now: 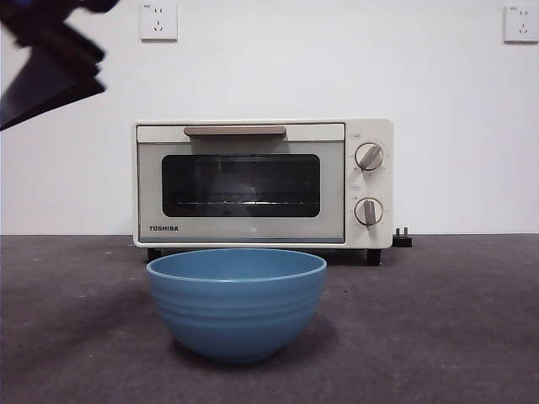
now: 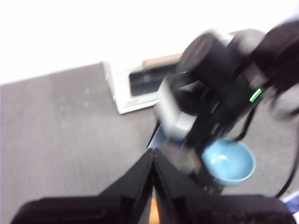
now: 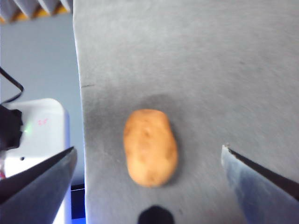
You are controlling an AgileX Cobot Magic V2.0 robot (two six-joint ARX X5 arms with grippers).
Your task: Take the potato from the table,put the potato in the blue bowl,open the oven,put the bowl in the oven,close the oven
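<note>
The potato needs to go into the blue bowl for baking, so my right gripper will next grab the potato around its rounded middle (image 3: 150, 147).
The potato (image 3: 150, 147), an orange-brown oval, lies on the grey table (image 3: 210, 70) close to the table's edge. My right gripper (image 3: 148, 148) hovers over it, open wide, with one jaw on each side and neither touching. The potato is out of sight in the front view. The blue bowl (image 1: 237, 303) stands empty in front of the oven (image 1: 253, 181), whose door is closed. My left gripper (image 2: 153, 157) is shut with nothing in it, held high; its view looks past the right arm (image 2: 210, 88) to the bowl (image 2: 231, 161) and the oven (image 2: 140, 86).
A black arm part (image 1: 50, 63) fills the front view's top left corner. A black plug (image 1: 402, 238) lies by the oven's right foot. Two wall sockets (image 1: 158, 21) sit high on the wall. Beyond the table edge near the potato stands a white device (image 3: 37, 135).
</note>
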